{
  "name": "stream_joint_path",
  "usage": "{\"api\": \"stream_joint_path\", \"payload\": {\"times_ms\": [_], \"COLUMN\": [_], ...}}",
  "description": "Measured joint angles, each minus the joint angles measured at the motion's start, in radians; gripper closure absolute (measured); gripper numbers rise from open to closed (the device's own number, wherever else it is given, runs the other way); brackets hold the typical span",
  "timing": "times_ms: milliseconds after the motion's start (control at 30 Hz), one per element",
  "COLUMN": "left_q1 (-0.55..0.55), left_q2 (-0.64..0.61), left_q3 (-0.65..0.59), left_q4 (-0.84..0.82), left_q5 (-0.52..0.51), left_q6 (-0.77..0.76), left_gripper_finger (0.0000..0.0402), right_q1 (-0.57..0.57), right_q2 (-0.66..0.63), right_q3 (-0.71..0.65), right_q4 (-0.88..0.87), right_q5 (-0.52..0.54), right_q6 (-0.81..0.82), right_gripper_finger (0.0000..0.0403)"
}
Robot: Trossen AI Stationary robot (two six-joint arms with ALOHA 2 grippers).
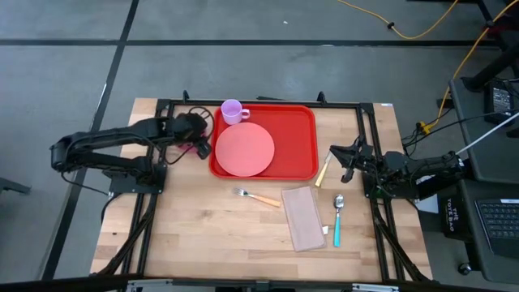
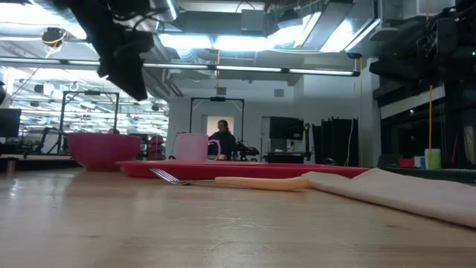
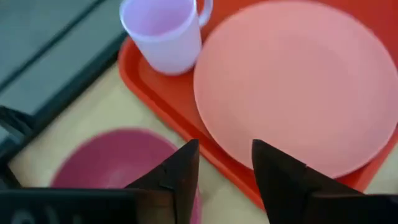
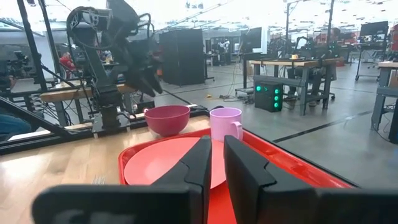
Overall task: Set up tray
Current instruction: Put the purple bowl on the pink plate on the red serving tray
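Next, my left gripper takes the dark pink bowl by its rim (image 3: 163,140) to set it onto the salmon plate.
The red tray (image 1: 300,134) lies at the table's far middle. On it rest a salmon plate (image 1: 244,149) and, in its far left corner, a lilac cup (image 1: 233,111). A dark pink bowl (image 3: 106,162) stands on the table just left of the tray. My left gripper (image 3: 224,165) hangs open above the bowl's rim and the tray's left edge, well clear of both in the low view (image 2: 126,71). My right gripper (image 4: 217,165) waits at the table's right side, pointing level at the tray, its fingers nearly together with nothing between them.
In front of the tray lie a fork (image 1: 258,197), a folded beige napkin (image 1: 303,217) and a teal-handled spoon (image 1: 338,217). A knife (image 1: 324,170) lies by the tray's right edge, close to my right gripper. Bare wood stretches toward the near left.
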Motion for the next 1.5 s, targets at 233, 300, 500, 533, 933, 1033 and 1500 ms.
{"api": "stream_joint_path", "payload": {"times_ms": [233,300,500,533,933,1033,1500], "left_q1": [0.031,0.036,0.037,0.037,0.037,0.037,0.037], "left_q2": [0.053,0.068,0.119,0.130,0.271,0.295,0.346], "left_q3": [0.000,0.000,0.000,0.000,0.000,0.000,0.000], "left_q4": [-0.086,-0.090,-0.105,-0.109,-0.137,-0.137,-0.163], "left_q5": [0.025,0.025,0.023,0.023,-0.012,-0.021,0.022], "left_q6": [-0.085,-0.086,-0.093,-0.093,-0.100,-0.093,-0.073], "left_gripper_finger": [0.0251,0.0251,0.0251,0.0251,0.0251,0.0251,0.0272], "right_q1": [0.000,0.000,0.000,0.000,0.000,0.000,0.000], "right_q2": [0.000,0.000,0.000,0.000,0.000,0.000,0.000], "right_q3": [0.000,0.000,0.000,0.000,0.000,0.000,0.000], "right_q4": [0.013,0.014,0.014,0.014,0.014,0.014,0.013], "right_q5": [0.000,0.000,0.000,0.000,0.000,0.000,0.000], "right_q6": [0.000,0.000,0.000,0.000,0.000,-0.002,-0.004], "right_gripper_finger": [0.0354,0.0354,0.0354,0.0354,0.0354,0.0354,0.0354]}}
